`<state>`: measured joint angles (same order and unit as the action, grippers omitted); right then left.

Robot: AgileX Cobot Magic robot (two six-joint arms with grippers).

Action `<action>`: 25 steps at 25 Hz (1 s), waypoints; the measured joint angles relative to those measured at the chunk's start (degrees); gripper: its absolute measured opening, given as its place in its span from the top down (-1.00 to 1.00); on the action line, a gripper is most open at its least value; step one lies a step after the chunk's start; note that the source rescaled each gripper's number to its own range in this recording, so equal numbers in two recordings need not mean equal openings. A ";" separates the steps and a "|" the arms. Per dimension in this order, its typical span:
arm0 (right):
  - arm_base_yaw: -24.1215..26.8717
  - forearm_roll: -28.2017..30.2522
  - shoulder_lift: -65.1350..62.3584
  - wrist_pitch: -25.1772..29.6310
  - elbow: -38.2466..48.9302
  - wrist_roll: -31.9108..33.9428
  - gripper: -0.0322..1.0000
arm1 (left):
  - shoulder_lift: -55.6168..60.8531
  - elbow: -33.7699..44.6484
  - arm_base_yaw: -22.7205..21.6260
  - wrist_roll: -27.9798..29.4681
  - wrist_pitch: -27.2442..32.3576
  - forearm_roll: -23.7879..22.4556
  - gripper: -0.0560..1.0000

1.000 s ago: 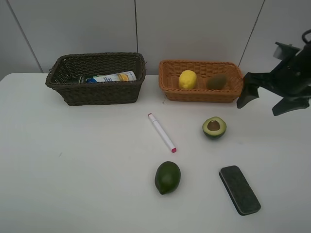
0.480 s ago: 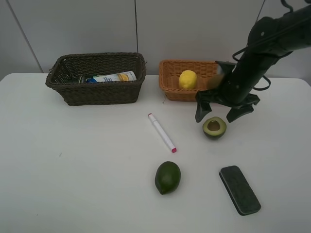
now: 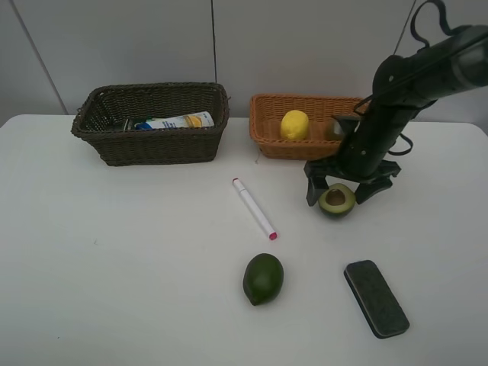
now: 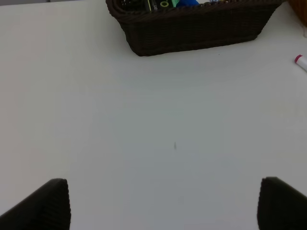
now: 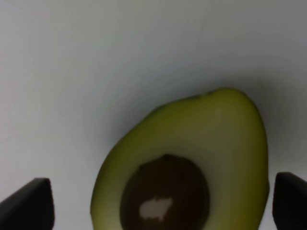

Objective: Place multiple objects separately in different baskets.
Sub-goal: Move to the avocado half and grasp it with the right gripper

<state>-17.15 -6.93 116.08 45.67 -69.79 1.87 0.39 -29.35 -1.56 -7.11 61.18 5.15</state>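
Note:
The right gripper grabs the halved avocado by its rounded sides (image 3: pixel 337 201) beside the pit next, to place the halved avocado in the orange-tan basket (image 3: pixel 267 145).
My right gripper (image 3: pixel 345 190) is open and low over the halved avocado (image 3: pixel 336 200), one finger on each side; the right wrist view shows the avocado (image 5: pixel 225 139) between the fingertips (image 5: pixel 29 203), cut face up. The orange-tan basket (image 3: pixel 267 145) holds the lemon (image 3: pixel 294 124) and the kiwi (image 3: pixel 338 128), partly hidden by the arm. The dark brown basket (image 3: pixel 152 149) holds the blue-capped white bottle (image 3: pixel 177 121) and a dark green bottle (image 3: pixel 126 123). The marker (image 3: pixel 254 208), whole avocado (image 3: pixel 263 278) and eraser (image 3: pixel 376 297) lie on the table. My left gripper (image 4: pixel 165 206) is open and empty.
The white table (image 3: pixel 114 252) ends at a grey wall behind the baskets. In the left wrist view the dark basket (image 4: pixel 192 31) stands ahead and the marker's pink tip (image 4: pixel 301 61) shows at the edge.
My right arm has swung in from the right edge, come down in front of the orange-tan basket and lowered its open fingers around the halved avocado. Nothing else has moved.

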 joint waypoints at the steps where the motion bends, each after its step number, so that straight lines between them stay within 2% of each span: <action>1: 0.00 0.13 0.58 -0.14 0.00 0.05 -1.00 | 0.00 0.00 0.00 0.00 0.00 0.00 -0.99; 12: 0.00 1.19 3.27 -0.63 -0.54 0.21 -0.97 | 0.00 0.00 0.00 0.00 0.00 -0.05 -0.99; 14: 0.00 1.59 3.32 -0.52 -0.56 0.21 -0.82 | 0.00 0.00 0.00 0.00 0.00 -0.05 -0.99; 15: 0.05 2.16 3.32 -0.52 -0.56 0.21 -0.61 | 0.00 0.00 0.00 0.00 0.00 -0.05 -0.99; 16: 0.05 2.43 3.49 -0.51 -0.56 0.09 -0.25 | 0.00 0.00 0.00 0.00 0.00 -0.05 -0.99; 25: 0.05 2.24 0.37 1.26 -0.21 -3.68 -0.27 | 0.00 0.00 0.00 0.00 0.00 -0.05 -0.99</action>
<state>-17.10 -4.69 116.45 46.93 -70.00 -1.81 0.39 -29.35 -1.56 -7.11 61.18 5.10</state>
